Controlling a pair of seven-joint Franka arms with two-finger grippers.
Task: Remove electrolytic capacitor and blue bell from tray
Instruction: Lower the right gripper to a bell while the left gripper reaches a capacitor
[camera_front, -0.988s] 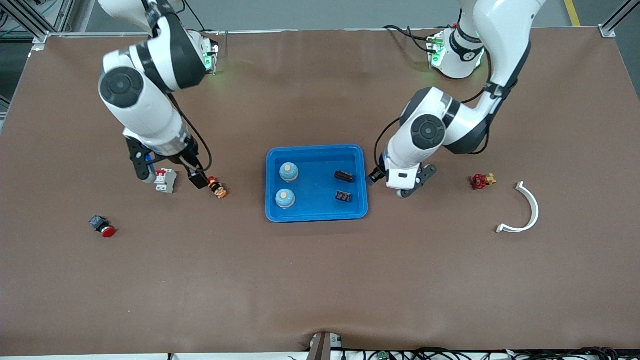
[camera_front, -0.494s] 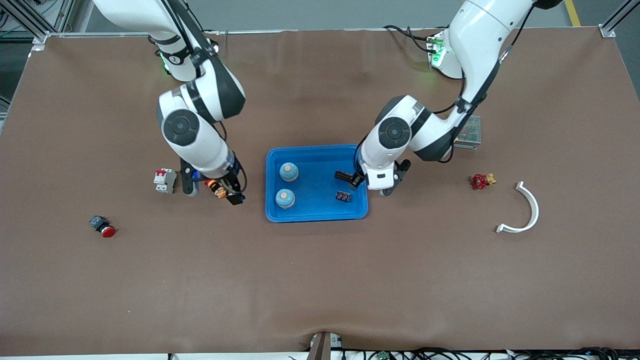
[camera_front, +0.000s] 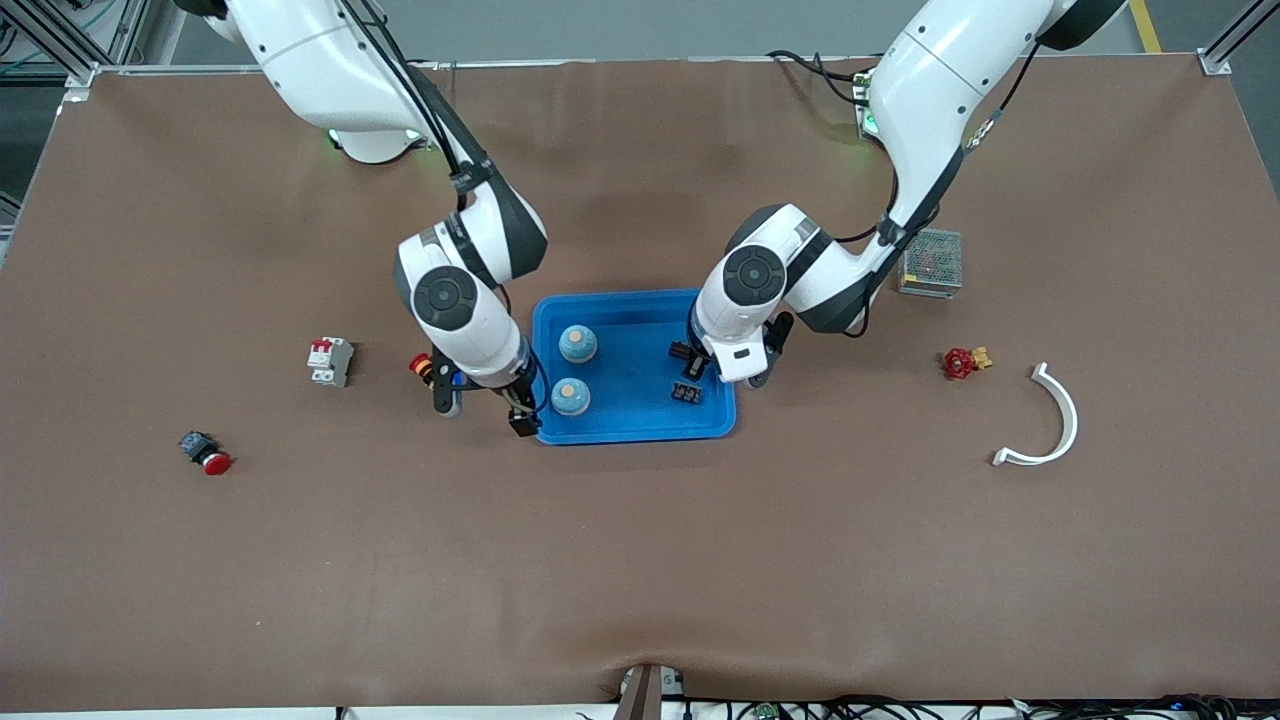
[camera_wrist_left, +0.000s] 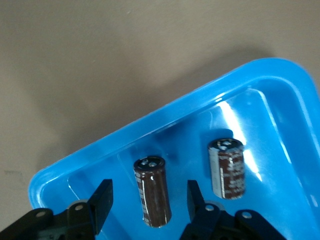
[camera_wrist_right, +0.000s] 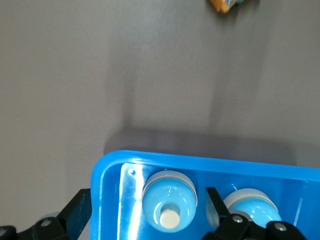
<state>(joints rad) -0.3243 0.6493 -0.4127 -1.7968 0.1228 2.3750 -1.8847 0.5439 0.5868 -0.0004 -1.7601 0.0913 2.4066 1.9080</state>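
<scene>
I need to take the bell from the tray, so my right gripper needs to grab the blue bell by its rounded body next.
A blue tray lies mid-table with two light-blue bells and two dark capacitors in it. My left gripper hangs open low over the tray. One capacitor lies between its fingers with a gap on each side, and the other capacitor lies beside it. My right gripper is open at the tray's corner. It straddles a bell with one finger outside the tray wall. The second bell sits beside it.
On the brown table toward the right arm's end lie a white breaker, a red push button and an orange-red switch. Toward the left arm's end lie a mesh-covered box, a red valve and a white curved piece.
Both arms have swung in toward the tray. The right gripper came over from beside the breaker, and the left gripper moved in from outside the tray's edge to over the capacitors.
</scene>
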